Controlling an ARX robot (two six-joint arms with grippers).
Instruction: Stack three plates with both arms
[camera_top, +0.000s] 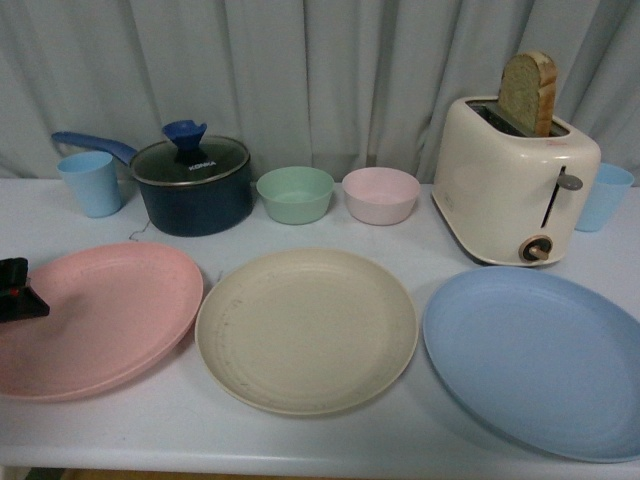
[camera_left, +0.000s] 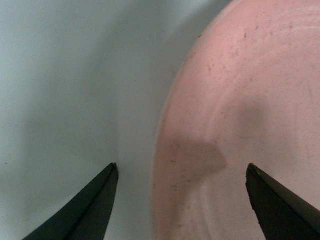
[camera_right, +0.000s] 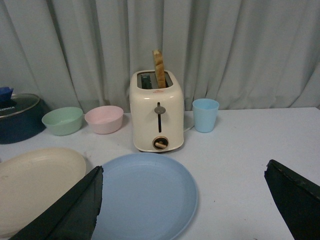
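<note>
The pink plate should be stacked over the beige plate, so my left gripper should next grab the pink plate by its rim (camera_left: 167, 115).
Three plates lie in a row on the white table: the pink plate (camera_top: 100, 315) at left, the beige plate (camera_top: 306, 328) in the middle, the blue plate (camera_top: 535, 360) at right. My left gripper (camera_top: 20, 290) shows at the left edge, low over the pink plate's left rim. In the left wrist view it (camera_left: 182, 172) is open, its jaws straddling the pink plate's rim (camera_left: 240, 125). My right gripper (camera_right: 182, 172) is open and empty, back from the blue plate (camera_right: 145, 195), with the beige plate (camera_right: 35, 185) beside it. It is out of the front view.
Behind the plates stand a blue cup (camera_top: 90, 183), a dark pot with glass lid (camera_top: 192, 183), a green bowl (camera_top: 295, 193), a pink bowl (camera_top: 381, 194), a cream toaster with bread (camera_top: 512, 180) and another blue cup (camera_top: 604, 196). A curtain hangs behind.
</note>
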